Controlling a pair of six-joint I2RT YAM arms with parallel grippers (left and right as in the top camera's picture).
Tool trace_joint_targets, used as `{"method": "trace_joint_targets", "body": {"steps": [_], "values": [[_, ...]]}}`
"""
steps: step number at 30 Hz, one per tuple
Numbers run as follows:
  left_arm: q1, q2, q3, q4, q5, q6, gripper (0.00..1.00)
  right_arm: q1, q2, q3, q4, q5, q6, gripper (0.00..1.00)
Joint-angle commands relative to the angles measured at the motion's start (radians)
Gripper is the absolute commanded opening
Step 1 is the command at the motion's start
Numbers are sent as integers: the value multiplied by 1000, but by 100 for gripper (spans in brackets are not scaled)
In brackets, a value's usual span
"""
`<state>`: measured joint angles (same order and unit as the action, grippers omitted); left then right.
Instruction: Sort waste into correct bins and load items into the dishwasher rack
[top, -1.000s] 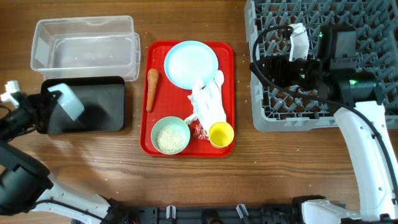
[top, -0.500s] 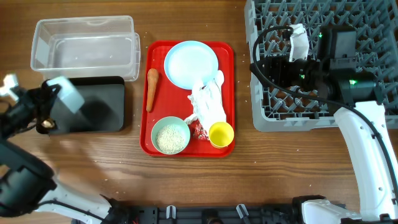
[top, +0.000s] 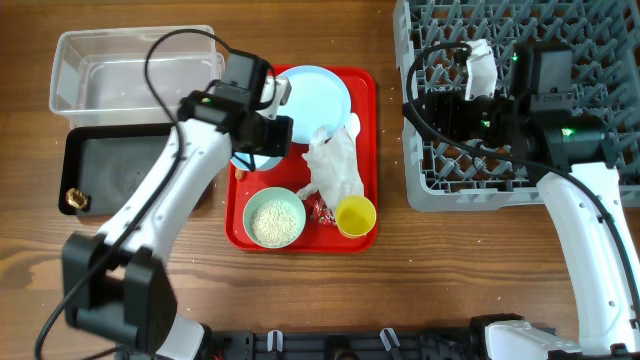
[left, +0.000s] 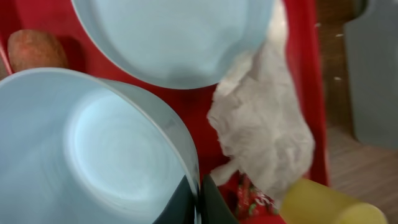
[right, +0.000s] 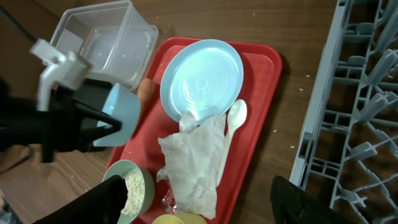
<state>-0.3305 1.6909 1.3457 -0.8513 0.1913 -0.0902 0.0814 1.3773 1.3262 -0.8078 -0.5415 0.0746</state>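
The bowl hangs tilted above the carrot (left: 34, 50) by the tray's edge and would drop onto the carrot if I opened, so I need to keep my left gripper closed on the bowl for now. I should lower it about 5 cm and move it about 3 cm to the right first, then let go.
My left gripper (top: 262, 138) is shut on the rim of an empty light blue bowl (left: 93, 143), held tilted over the red tray's left side, and the bowl also shows in the right wrist view (right: 123, 111). The carrot (left: 34, 50) is mostly hidden under it. On the tray lie the light blue plate (top: 312, 98), white spoon (right: 234, 119), crumpled napkin (top: 336, 165), red-and-white wrapper (top: 320, 208), yellow cup (top: 355, 215) and a second bowl of rice (top: 274, 220). A brown lump (top: 72, 197) lies in the black tray (top: 130, 165). My right gripper (right: 205, 202) is open and empty, by the grey rack (top: 600, 60).
The clear tub (top: 135, 75) stands at the back left, touching the black tray. The red tray (top: 368, 150) sits mid-table between the bins and the rack. My left arm stretches across the black tray's right end. A few rice grains lie on the wood.
My left arm has swung right from over the black tray to the red tray, still holding the bowl. The brown lump now lies uncovered in the black tray. The right arm has not moved.
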Motion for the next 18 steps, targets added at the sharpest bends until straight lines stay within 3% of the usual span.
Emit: {"method": "trace_joint_targets", "body": {"steps": [1,8,10,12,14,18], "values": [[-34,79,1,23,-106,-53,4,-4,21,6,3,3,7,77],[-124,111,1,36,-107,-53,6,-4,35,6,6,2,8,77],[-124,111,1,37,-108,-53,33,-4,35,6,6,2,8,77],[-124,111,1,36,-107,-53,49,-4,35,6,8,2,8,77],[-113,105,3,36,-111,-68,55,3,35,6,34,-11,19,77],[51,-16,89,3,-81,-271,60,130,41,6,181,45,116,73]]}}
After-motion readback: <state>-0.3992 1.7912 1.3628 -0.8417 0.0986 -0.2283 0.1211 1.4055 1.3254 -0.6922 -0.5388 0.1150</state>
